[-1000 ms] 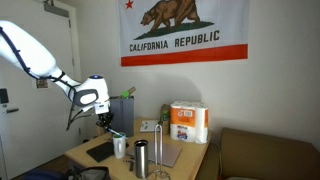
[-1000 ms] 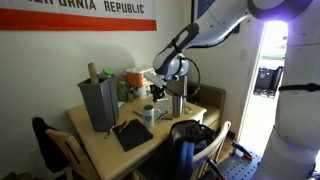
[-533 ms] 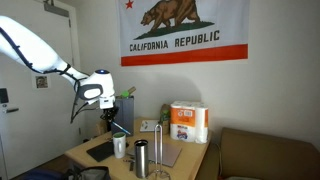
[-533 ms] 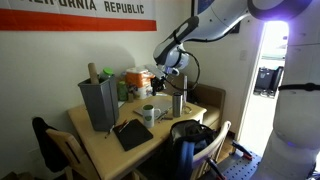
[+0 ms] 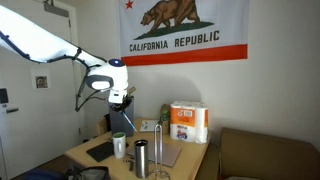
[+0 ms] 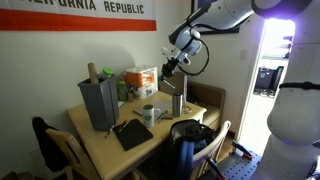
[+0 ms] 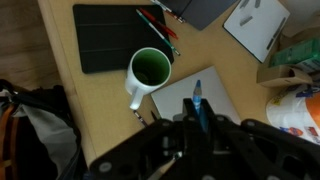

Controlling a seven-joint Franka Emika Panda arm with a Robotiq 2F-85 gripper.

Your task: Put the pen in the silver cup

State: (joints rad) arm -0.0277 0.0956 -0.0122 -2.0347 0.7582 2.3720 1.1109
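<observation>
The blue pen hangs above and short of the steel tumbler's rim (image 5: 141,143), so it should move about 9 cm to the right and about 5 cm down to the rim before my gripper releases it.
In the wrist view my gripper (image 7: 197,120) is shut on a blue pen (image 7: 197,98), whose tip points out past the jaws over a closed silver laptop (image 7: 180,100). The cup (image 7: 150,70), pale with a green inside and a handle, stands on the table to the left of the pen and apart from it. In both exterior views the gripper (image 5: 120,100) (image 6: 172,63) hangs well above the table, higher than the cup (image 5: 119,146) (image 6: 149,114). The taller steel tumbler (image 5: 141,157) (image 6: 178,103) stands near the cup.
A black tablet (image 7: 105,35) with red pens (image 7: 157,25) lies beyond the cup. A pack of paper rolls (image 5: 188,122) stands at the table's back. A tall grey bin (image 6: 97,103) and a black bag (image 6: 185,135) sit at the table's edges.
The arm has risen and swung away from just above the cup, carrying the pen higher over the table. The cup and tumbler have not moved.
</observation>
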